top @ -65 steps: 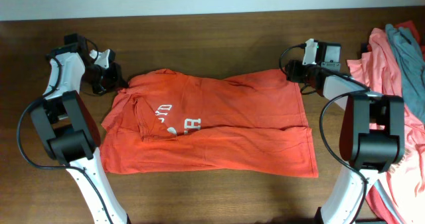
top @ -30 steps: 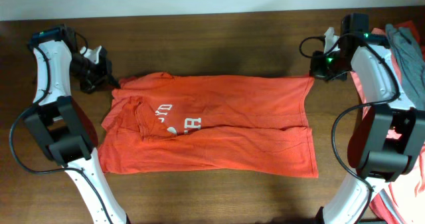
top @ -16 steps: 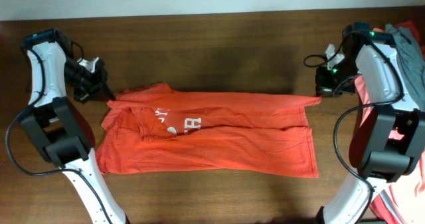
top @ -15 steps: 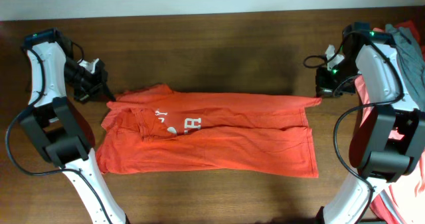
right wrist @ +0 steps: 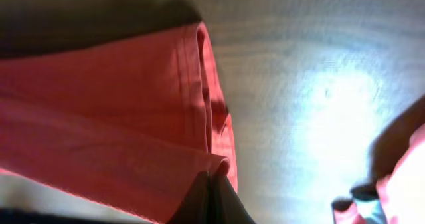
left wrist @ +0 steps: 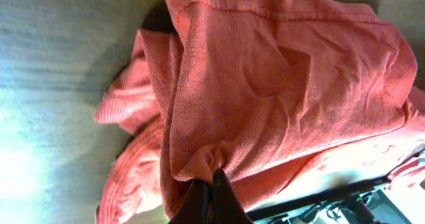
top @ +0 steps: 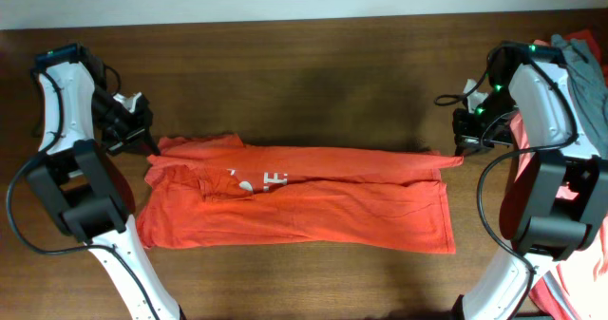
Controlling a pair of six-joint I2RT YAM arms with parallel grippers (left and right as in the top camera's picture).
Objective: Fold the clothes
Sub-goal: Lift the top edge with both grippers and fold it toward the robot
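The robot's fingers are stretching the T-shirt's far edge (top: 323, 161) above the T-shirt's lower layer (top: 294, 217), with the white print showing, so the robot should bring the T-shirt down before it opens the left gripper.
An orange-red T-shirt (top: 304, 201) lies across the middle of the brown table, its far long edge lifted and carried toward the near edge. A sliver of white chest print (top: 261, 180) shows under that fold. My left gripper (top: 150, 141) is shut on the shirt's far left corner; in the left wrist view the gripper (left wrist: 211, 179) pinches a bunch of the cloth (left wrist: 279, 84). My right gripper (top: 460, 154) is shut on the far right corner; in the right wrist view the gripper (right wrist: 211, 173) clamps the hem (right wrist: 192, 84).
A pile of other clothes sits at the table's right edge: salmon-pink shirts (top: 594, 235) and a grey garment (top: 584, 73) behind my right arm. Bare wood (top: 304, 73) stretches beyond the T-shirt. The arms' bases stand at the near left and near right.
Both grippers have drawn the shirt's far edge toward the near side of the table. The fold now covers most of the chest print, and the shirt looks narrower front to back.
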